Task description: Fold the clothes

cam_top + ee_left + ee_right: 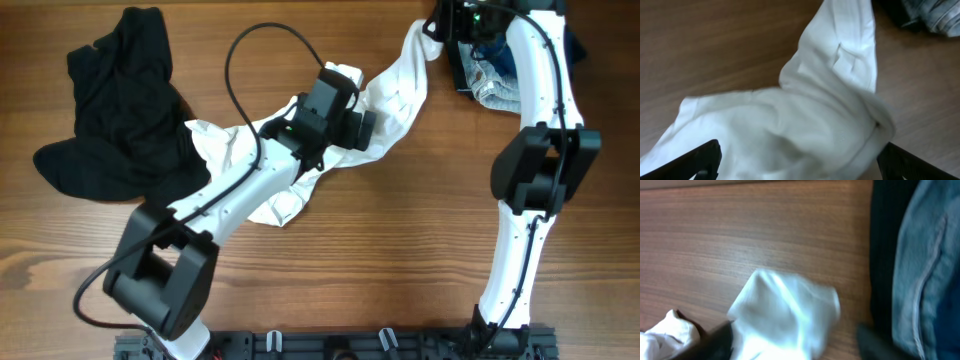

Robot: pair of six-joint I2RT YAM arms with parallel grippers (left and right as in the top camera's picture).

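The left gripper grabs the white T-shirt's end nearest the black garment next, to stretch and spread out the T-shirt for folding.
The white T-shirt [395, 100] lies crumpled in a diagonal band from the table's middle up toward the far right. My left gripper [365, 125] hovers over its middle. In the left wrist view its fingers [695, 162] stand wide apart, open, with the white T-shirt [815, 115] bunched between and beyond them. My right gripper [438, 25] is at the shirt's far right tip. In the blurred right wrist view it [795, 345] is open, with a fold of the white T-shirt [785, 315] loose between its fingers. The black garment [120, 100] lies heaped at the far left, away from both grippers.
Light-blue jeans [495, 75] sit on a dark navy garment [575, 45] at the far right, close beside my right gripper. They fill the right side of the right wrist view as jeans [920, 270]. Bare wooden table [400, 260] stretches along the front.
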